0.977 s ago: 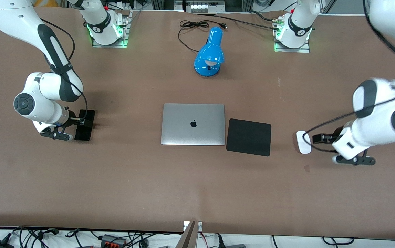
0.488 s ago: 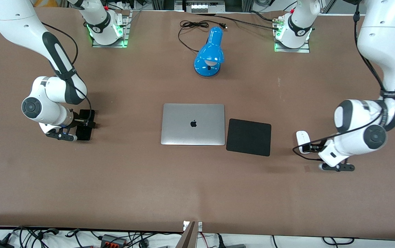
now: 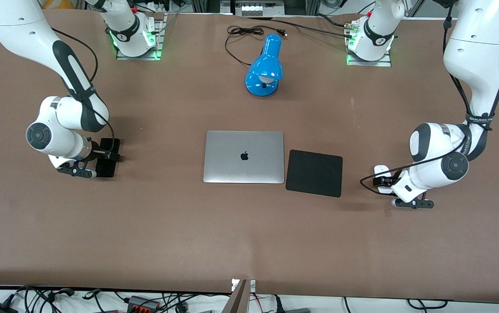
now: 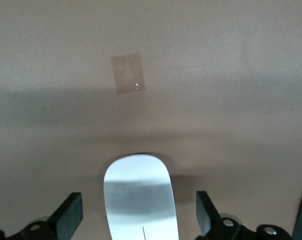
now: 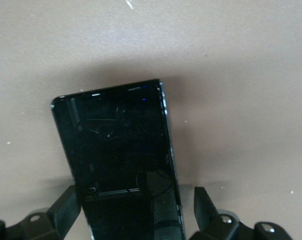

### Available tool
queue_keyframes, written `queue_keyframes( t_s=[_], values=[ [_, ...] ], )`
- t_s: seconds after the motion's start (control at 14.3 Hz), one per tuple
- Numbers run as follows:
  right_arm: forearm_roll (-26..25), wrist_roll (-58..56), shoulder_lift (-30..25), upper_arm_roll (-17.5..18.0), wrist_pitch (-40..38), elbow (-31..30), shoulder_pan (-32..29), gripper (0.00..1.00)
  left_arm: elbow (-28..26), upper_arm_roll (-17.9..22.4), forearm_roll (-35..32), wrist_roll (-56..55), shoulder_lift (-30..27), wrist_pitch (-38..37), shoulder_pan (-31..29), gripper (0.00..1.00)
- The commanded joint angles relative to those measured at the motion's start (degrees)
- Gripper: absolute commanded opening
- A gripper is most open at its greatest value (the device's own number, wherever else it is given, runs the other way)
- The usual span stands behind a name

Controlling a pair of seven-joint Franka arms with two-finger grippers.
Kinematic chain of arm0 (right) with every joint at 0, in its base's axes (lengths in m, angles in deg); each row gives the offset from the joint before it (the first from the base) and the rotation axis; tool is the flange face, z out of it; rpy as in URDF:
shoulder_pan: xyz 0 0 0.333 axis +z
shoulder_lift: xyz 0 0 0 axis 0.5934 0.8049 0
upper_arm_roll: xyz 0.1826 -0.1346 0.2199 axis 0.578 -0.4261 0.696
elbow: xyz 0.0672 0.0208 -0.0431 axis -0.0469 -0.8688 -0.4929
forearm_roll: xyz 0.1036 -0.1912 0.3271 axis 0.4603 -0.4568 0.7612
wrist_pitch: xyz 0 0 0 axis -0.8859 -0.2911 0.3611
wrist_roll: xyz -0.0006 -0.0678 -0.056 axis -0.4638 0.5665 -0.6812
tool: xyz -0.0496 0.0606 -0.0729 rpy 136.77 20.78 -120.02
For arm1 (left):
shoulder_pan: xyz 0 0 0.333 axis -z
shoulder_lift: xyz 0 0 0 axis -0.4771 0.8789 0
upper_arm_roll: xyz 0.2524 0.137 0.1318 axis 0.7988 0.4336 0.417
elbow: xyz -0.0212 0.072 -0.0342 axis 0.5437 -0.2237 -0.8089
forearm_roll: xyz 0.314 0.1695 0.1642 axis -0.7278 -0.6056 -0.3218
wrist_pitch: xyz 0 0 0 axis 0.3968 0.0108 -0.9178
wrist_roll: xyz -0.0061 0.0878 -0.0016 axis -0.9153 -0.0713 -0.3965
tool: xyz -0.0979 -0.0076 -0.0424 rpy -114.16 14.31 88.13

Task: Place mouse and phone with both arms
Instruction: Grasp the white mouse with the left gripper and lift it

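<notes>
I should close my right gripper on the phone now. My fingers are on both long sides of the phone, near the table.
The white mouse (image 3: 379,170) lies on the brown table toward the left arm's end, beside the black pad. My left gripper (image 3: 383,181) is low over it. In the left wrist view the mouse (image 4: 139,192) lies between my open left gripper (image 4: 138,216), with a gap to each of the fingers (image 4: 70,218). The black phone (image 3: 105,168) lies flat toward the right arm's end. My right gripper (image 3: 108,155) is low over it. In the right wrist view the phone (image 5: 116,150) lies between my open right gripper (image 5: 136,207), whose fingers (image 5: 206,207) straddle its sides.
A closed silver laptop (image 3: 244,156) lies mid-table with a black square pad (image 3: 314,172) beside it. A blue desk lamp (image 3: 265,65) and its cord lie farther from the front camera. A small tape patch (image 4: 128,73) marks the table near the mouse.
My left arm has come down and brought its gripper low over the mouse. My right gripper has shifted slightly over the phone.
</notes>
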Motion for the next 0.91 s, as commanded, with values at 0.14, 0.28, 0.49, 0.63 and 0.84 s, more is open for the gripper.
queue_keyframes(
  t_s=[0.14, 0.28, 0.49, 0.63, 0.84],
  values=[
    [-0.82, -0.26, 0.26, 0.33, -0.05, -0.14, -0.3, 1.0, -4.0, -0.22, -0.87, -0.15, -1.82, 2.59, -0.66, 1.0],
    [-0.9, -0.44, 0.52, 0.42, 0.03, -0.06, -0.03, 1.0, -4.18, -0.22, -0.87, -0.24, -1.91, 2.59, -0.92, 0.93],
    [-0.9, -2.19, 0.96, 0.33, -0.05, 0.03, -0.21, 1.0, -4.18, -0.22, -0.87, -0.15, -1.83, 2.59, -1.01, 0.73],
    [-0.9, -3.08, 1.14, 0.42, -0.05, -0.06, -0.38, 0.64, -4.18, -0.22, -0.87, -0.15, -1.82, 2.68, -1.01, 0.66],
    [-0.9, -3.25, 1.14, 0.42, -0.05, 0.03, -0.47, 0.25, -3.92, -0.31, -0.87, -0.24, -1.82, 2.51, -0.75, 0.49]
  ],
)
